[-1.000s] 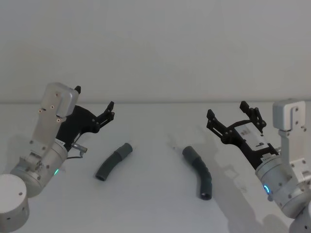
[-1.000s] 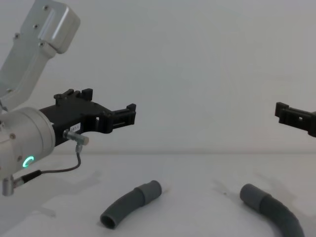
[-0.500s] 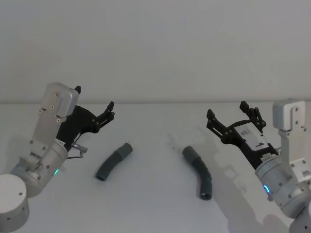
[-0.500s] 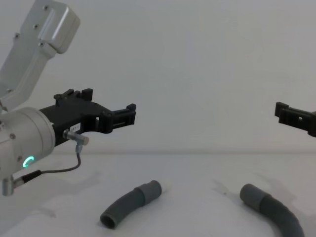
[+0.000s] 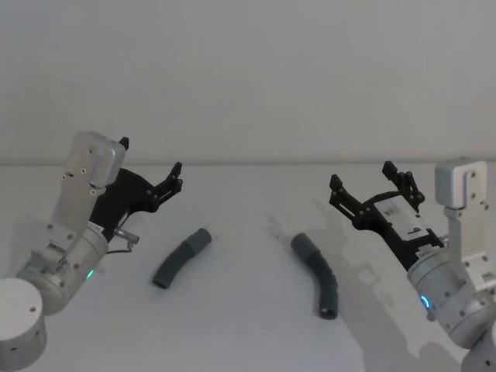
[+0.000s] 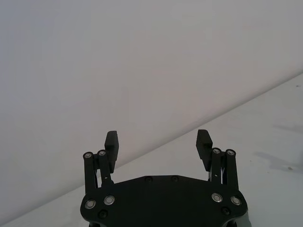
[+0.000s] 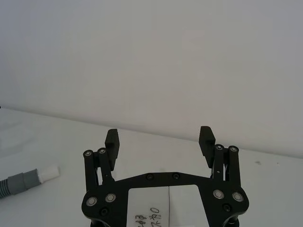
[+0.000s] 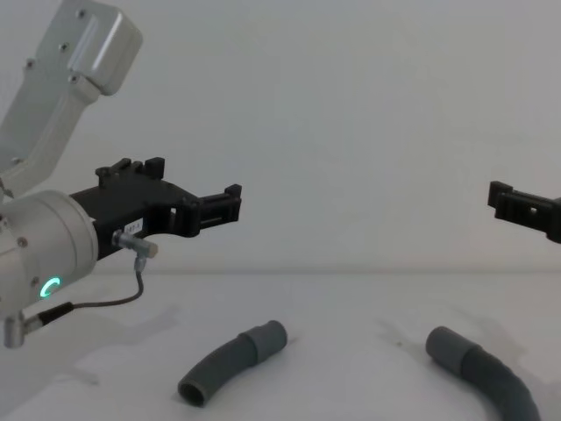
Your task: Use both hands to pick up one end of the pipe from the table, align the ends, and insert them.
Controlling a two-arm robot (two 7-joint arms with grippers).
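The curved grey pipe piece (image 8: pixel 222 369) needs to be aligned and inserted, so my left gripper will grab it next by its cuffed end (image 8: pixel 266 339).
Two dark grey ribbed pipe pieces lie on the white table (image 5: pixel 248 325). The left piece (image 5: pixel 180 258) (image 8: pixel 232 361) curves toward the middle. To its right rests the other piece (image 5: pixel 318 275) (image 8: pixel 482 373). My left gripper (image 5: pixel 151 159) (image 8: pixel 197 184) (image 6: pixel 157 139) hovers open above and to the left of the left piece, holding nothing. On the other side, my right gripper (image 5: pixel 363 177) (image 8: pixel 517 203) (image 7: pixel 159 137) is open and empty, above and to the right of the right piece. In the right wrist view, a grey cuff with a whitish tip (image 7: pixel 49 173) lies on the table; which piece it belongs to I cannot tell.
A plain pale wall (image 5: pixel 248 77) stands behind the table's far edge. A thin cable with a small metal plug (image 8: pixel 136 246) hangs under my left wrist.
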